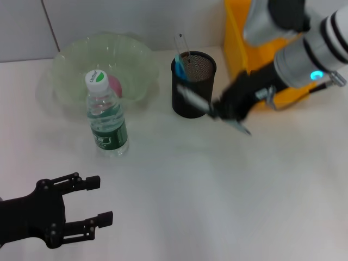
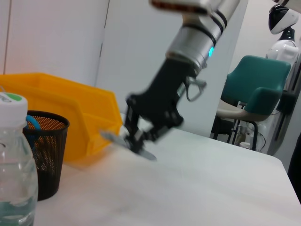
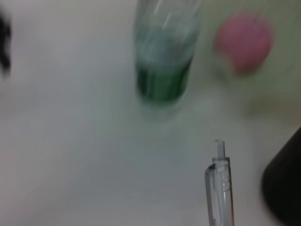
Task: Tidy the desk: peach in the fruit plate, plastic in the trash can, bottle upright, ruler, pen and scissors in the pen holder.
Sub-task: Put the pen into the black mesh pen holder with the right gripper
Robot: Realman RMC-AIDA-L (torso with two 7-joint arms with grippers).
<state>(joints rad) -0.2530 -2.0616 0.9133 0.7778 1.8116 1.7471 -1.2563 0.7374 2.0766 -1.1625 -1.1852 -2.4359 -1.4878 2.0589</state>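
My right gripper keeps holding the slanted pen [image 1: 193, 98] for now, since it lies across the front of the black pen holder [image 1: 193, 87], outside its opening, and would miss if released. I should first move the pen about 9 cm across, over the holder's opening, and only then let go.
My right gripper [image 1: 218, 112] hovers just right of the black mesh pen holder [image 1: 193, 87], shut on a clear grey pen [image 1: 190, 97] held slanted, one end at the holder's rim. The left wrist view shows the same gripper [image 2: 135, 136] and pen [image 2: 111, 137] above the table. Blue scissors handles [image 1: 181, 68] and a clear ruler [image 1: 179, 42] stick out of the holder. The bottle [image 1: 107, 117] stands upright in front of the green fruit plate [image 1: 70, 60], which holds the pink peach [image 1: 115, 85]. My left gripper [image 1: 100, 200] is parked open at the front left. The plastic is out of view.
A yellow bin [image 1: 235, 38] stands behind my right arm at the back right. In the right wrist view the pen [image 3: 219, 188] points towards the bottle [image 3: 164, 56] and the peach [image 3: 244, 41]. Bare white table lies between both arms.
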